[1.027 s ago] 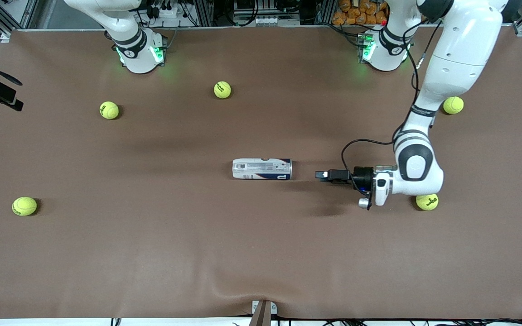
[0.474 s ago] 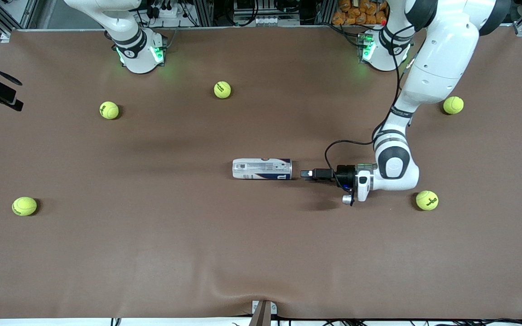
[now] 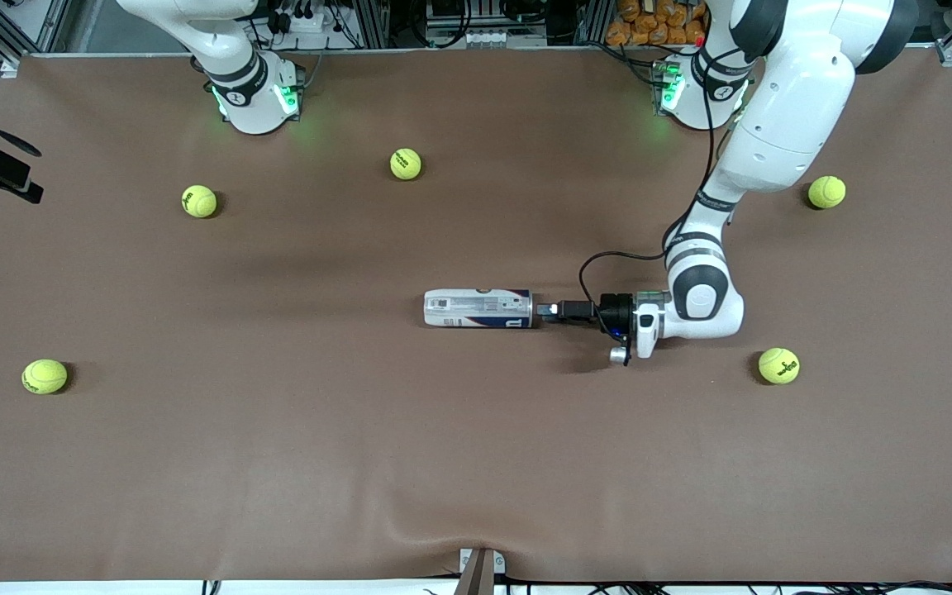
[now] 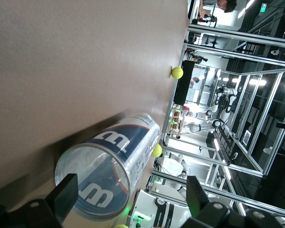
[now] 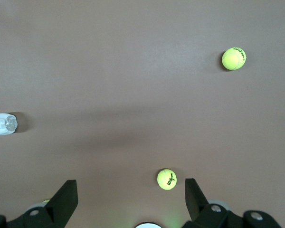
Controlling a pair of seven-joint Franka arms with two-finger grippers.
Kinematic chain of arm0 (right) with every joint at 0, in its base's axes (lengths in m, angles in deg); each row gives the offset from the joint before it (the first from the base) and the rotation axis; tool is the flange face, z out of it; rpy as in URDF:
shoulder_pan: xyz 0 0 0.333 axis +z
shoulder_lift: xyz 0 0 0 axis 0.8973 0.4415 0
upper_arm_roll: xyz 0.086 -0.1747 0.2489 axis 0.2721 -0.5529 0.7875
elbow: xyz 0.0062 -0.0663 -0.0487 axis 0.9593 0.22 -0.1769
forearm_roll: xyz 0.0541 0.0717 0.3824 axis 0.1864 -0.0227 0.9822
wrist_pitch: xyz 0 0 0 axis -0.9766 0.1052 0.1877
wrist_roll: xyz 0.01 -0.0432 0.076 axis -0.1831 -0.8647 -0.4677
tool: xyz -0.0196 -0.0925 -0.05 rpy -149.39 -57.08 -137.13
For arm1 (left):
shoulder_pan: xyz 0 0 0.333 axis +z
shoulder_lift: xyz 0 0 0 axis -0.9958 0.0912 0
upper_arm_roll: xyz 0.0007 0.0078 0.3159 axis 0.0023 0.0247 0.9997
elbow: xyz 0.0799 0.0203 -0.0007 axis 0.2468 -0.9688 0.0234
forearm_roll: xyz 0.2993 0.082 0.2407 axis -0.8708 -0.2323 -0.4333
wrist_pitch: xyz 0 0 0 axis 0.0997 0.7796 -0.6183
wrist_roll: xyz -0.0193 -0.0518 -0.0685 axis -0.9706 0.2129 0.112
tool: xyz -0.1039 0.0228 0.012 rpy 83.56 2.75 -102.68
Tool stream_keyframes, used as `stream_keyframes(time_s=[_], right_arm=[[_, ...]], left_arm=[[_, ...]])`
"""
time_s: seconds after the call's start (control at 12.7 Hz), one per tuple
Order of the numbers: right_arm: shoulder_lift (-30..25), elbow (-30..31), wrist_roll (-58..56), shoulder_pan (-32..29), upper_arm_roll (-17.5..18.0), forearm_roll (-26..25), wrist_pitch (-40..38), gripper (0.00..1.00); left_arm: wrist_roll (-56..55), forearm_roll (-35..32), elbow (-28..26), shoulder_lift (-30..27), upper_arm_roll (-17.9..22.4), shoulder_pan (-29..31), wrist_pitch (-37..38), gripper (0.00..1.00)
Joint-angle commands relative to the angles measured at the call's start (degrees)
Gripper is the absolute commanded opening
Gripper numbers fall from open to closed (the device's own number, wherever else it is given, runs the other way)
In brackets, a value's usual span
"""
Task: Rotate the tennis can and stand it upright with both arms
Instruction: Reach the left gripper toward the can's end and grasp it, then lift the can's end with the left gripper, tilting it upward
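My left gripper needs to move about 3 cm across, toward the can's open end, before it closes on the tennis can, because its fingers stop just short of the can's round rim.
The tennis can (image 3: pixel 478 308) lies on its side in the middle of the table, its dark-blue end toward the left arm's end. My left gripper (image 3: pixel 544 310) is held level just above the cloth, its tips at that end of the can. In the left wrist view the can's (image 4: pixel 109 166) clear round end fills the space near one finger (image 4: pixel 66 194), and the left gripper (image 4: pixel 130 199) is open with nothing gripped. My right gripper (image 5: pixel 130 199) is open and waits high over the table; the can's other end (image 5: pixel 2 124) shows at that view's edge.
Several yellow-green tennis balls lie scattered on the brown cloth: one (image 3: pixel 778 365) close to the left arm's elbow, one (image 3: pixel 826 192) near the left wrist, and others (image 3: pixel 406 164) (image 3: pixel 199 201) (image 3: pixel 45 376) toward the right arm's end. The cloth wrinkles at the front edge (image 3: pixel 476 541).
My left gripper has slid low over the table from the left arm's end up to the can's end. The can and the balls have not moved.
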Motion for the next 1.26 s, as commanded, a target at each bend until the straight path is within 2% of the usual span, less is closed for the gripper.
stream_keyframes(time_s=[0.0, 0.4, 0.47, 0.55, 0.63, 0.71, 1.19], right_arm=[[-0.2, 0.4, -0.9, -1.3, 0.8, 1.5, 0.3, 1.0], [-0.2, 0.4, -0.9, -1.2, 0.8, 1.5, 0.4, 1.0], [-0.1, 0.4, -0.9, -1.2, 0.8, 1.5, 0.4, 1.0], [-0.1, 0.4, -0.9, -1.2, 0.8, 1.5, 0.3, 1.0], [-0.1, 0.4, -0.9, -1.2, 0.8, 1.5, 0.3, 1.0], [-0.1, 0.4, -0.9, -1.2, 0.8, 1.5, 0.4, 1.0], [-0.1, 0.5, -0.9, -1.1, 0.8, 1.5, 0.4, 1.0]], left_arm=[[1.7, 3.3, -0.6, -0.5, -0.2, -1.4, -1.0, 1.0], [2.0, 8.1, 0.2, -0.6, -0.2, -4.5, -2.6, 1.0], [3.5, 8.1, 0.1, -0.5, -0.2, -4.5, -2.6, 0.82], [6.1, 8.1, -0.4, -0.5, -0.2, -4.4, -2.6, 0.42], [8.1, 8.1, -0.5, -0.1, -0.2, -4.0, -2.6, 0.12], [8.9, 8.1, -0.8, 0.2, -0.2, -3.7, -2.5, 0.0], [8.4, 7.5, -0.5, -0.5, -0.1, -3.4, -2.2, 0.0]])
